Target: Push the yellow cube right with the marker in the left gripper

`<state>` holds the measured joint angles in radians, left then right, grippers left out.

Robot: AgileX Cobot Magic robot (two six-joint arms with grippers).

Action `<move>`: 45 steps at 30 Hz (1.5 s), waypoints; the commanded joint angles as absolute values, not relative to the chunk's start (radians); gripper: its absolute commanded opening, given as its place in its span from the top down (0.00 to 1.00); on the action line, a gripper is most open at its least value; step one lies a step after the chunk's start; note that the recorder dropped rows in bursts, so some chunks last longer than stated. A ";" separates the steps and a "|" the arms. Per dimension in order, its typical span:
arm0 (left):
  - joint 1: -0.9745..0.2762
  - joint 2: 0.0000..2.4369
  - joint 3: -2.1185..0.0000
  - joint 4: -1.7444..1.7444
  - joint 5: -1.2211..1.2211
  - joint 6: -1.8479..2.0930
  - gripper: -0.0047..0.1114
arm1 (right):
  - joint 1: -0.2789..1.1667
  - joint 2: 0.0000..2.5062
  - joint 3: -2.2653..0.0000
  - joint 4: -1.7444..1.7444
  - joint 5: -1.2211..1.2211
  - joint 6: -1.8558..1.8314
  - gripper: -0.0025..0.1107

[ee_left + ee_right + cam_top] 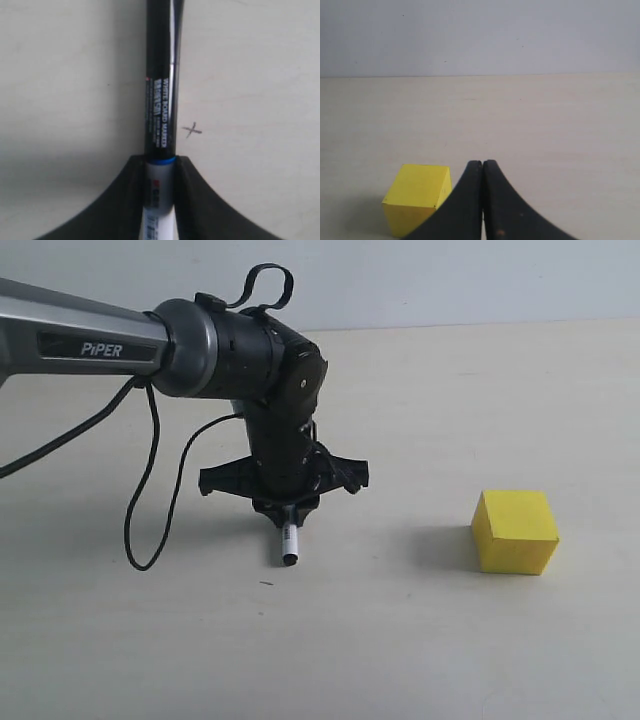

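Note:
The marker rests low on the pale tabletop and would lie flat, so I should open my left gripper now.
My left gripper points down at the table left of centre, shut on the marker, whose white barrel and black end stick out below the jaws. In the left wrist view the marker runs out from between the dark fingers, black cap away from them. The yellow cube rests on the table well to the right of the marker, apart from it. In the right wrist view the cube sits beside my right gripper, whose two dark fingers are pressed together with nothing between them.
A black cable loops down from the left arm to the table at the left. A small pencilled cross marks the pale table beside the marker. A grey wall rises behind the table's far edge.

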<state>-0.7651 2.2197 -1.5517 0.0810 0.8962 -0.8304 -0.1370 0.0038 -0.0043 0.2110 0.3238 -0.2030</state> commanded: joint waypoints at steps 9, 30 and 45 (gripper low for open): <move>-0.768 2.232 -1.550 0.076 0.884 -0.816 0.88 | -0.133 0.000 0.000 0.210 0.312 -0.204 0.98; -0.768 2.178 -1.550 0.180 0.855 -0.723 0.18 | -0.133 0.000 0.000 0.210 0.312 -0.204 0.98; -0.768 1.800 -1.540 0.142 0.820 -0.315 0.53 | -0.133 0.000 0.000 0.210 0.312 -0.204 0.98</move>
